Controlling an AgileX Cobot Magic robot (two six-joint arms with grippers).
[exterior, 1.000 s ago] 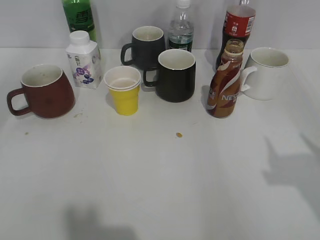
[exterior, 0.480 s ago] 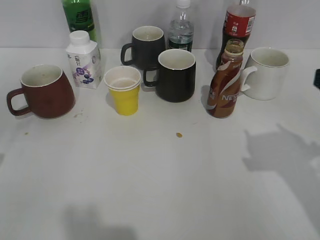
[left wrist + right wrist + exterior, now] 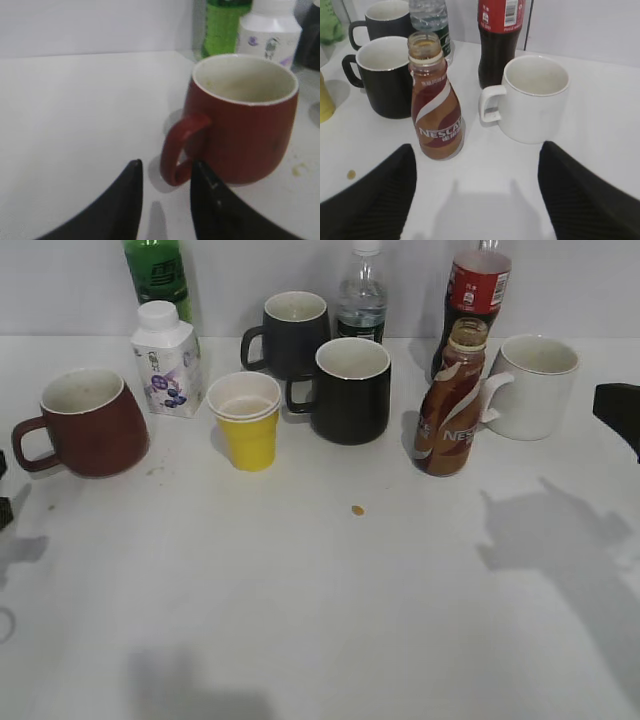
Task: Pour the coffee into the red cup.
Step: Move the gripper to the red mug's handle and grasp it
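Note:
My left gripper grabs the cup by its slim handle (image 3: 20,445) next, since the round body of the red cup (image 3: 85,425) is wider than my open fingers.
The red cup (image 3: 85,425) stands upright at the left of the table, handle to the left, and looks empty in the left wrist view (image 3: 245,125). My left gripper (image 3: 166,167) is open low over the table, and the bottom of the cup's handle (image 3: 179,152) lies just ahead of its fingertips, not gripped. The coffee bottle (image 3: 450,405), uncapped and full, stands right of centre. My right gripper (image 3: 476,150) is wide open and empty, short of the bottle (image 3: 436,107). In the exterior view it shows only at the right edge (image 3: 620,408).
A white mug (image 3: 535,385) stands just right of the coffee bottle, with a cola bottle (image 3: 478,285) behind. Two black mugs (image 3: 352,390), a yellow paper cup (image 3: 247,420), a milk carton (image 3: 168,360), a water bottle (image 3: 362,295) and a green bottle (image 3: 158,275) fill the back.
My right gripper has come into the exterior view from the right edge, its shadow sliding left toward the bottle. My left gripper's tip and shadow now show at the left edge.

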